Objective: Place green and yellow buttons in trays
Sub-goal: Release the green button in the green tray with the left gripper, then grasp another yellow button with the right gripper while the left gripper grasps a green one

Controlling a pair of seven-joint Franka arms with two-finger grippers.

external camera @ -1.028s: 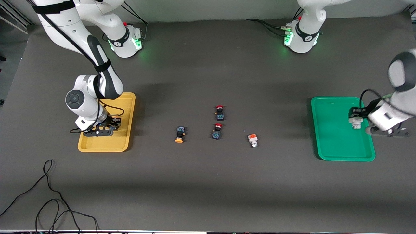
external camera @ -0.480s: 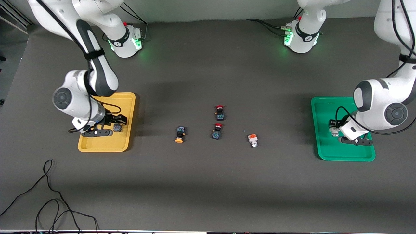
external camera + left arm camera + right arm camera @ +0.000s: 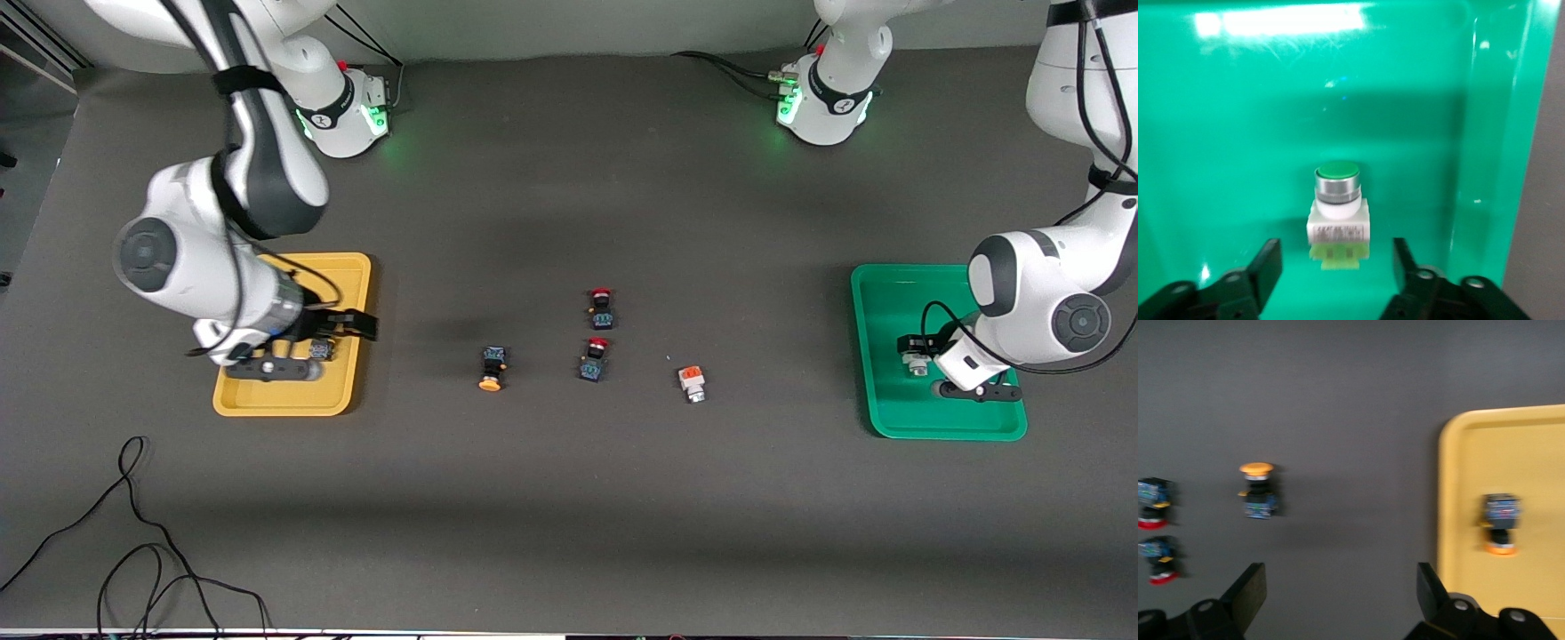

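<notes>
The yellow-capped button on the mat will go in the yellow tray [image 3: 293, 400], and my right gripper will next grab it by its dark body [image 3: 493, 357] for that.
The green-capped, white-bodied button [image 3: 1337, 207] lies in the green tray [image 3: 1238, 100], also seen in the front view [image 3: 913, 363]. My left gripper [image 3: 1337, 267] is open just above it, a finger on each side, not touching. My right gripper [image 3: 1340, 590] is open and empty, up over the inner edge of the yellow tray [image 3: 293, 400]. One yellow-capped button [image 3: 1500, 523] lies in that tray [image 3: 1511, 453]. Another yellow-capped button [image 3: 492, 368] and the orange-capped white button [image 3: 692, 383] lie on the mat mid-table.
Two red-capped dark buttons [image 3: 602, 308] [image 3: 593, 358] lie mid-table between the yellow-capped and orange-capped ones. A black cable [image 3: 133, 533] loops on the mat near the front camera at the right arm's end.
My left gripper carried the green-capped button down into the green tray and opened. My right gripper let go of the yellow-capped button in the yellow tray and rose toward mid-table.
</notes>
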